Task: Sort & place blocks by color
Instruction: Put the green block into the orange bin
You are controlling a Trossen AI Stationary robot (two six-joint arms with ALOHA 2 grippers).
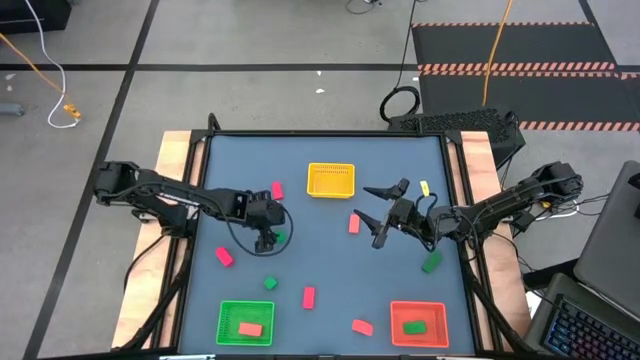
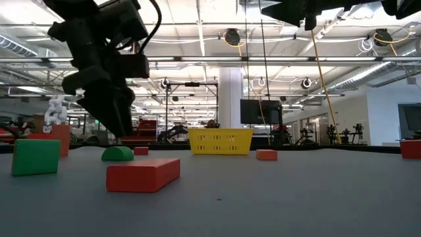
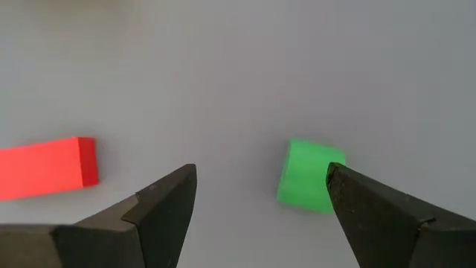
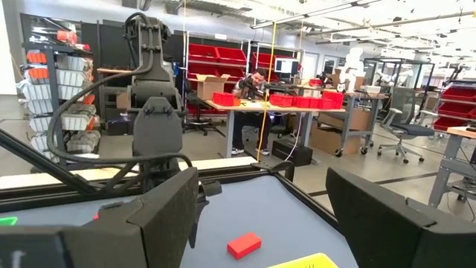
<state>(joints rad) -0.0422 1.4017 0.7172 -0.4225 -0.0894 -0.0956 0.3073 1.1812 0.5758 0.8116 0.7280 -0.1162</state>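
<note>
My fingers stop above the green block (image 1: 281,238), so it is too early to close and closing now would miss. First, my left gripper lowers, then closes on the block.
Small blocks lie scattered on the blue-grey table: pink-red ones (image 1: 277,189) (image 1: 224,257) (image 1: 309,296), salmon ones (image 1: 354,224) (image 1: 362,326), green ones (image 1: 270,284) (image 1: 431,262). My left gripper (image 1: 268,240) points down, open, over a green block (image 1: 281,238). In the left wrist view this green block (image 3: 306,175) sits flat on the table just inside one finger (image 3: 372,212), with a red bar (image 3: 44,168) off to the other side. My right gripper (image 1: 378,215) hangs open above the table's middle-right, holding nothing (image 4: 260,216).
A yellow basket (image 1: 331,180) stands at the far middle. A green basket (image 1: 246,322) sits at the near left and a red basket (image 1: 418,322) at the near right, each with blocks inside. A small yellow tag (image 1: 424,187) is on the right arm. Wooden rails edge the table.
</note>
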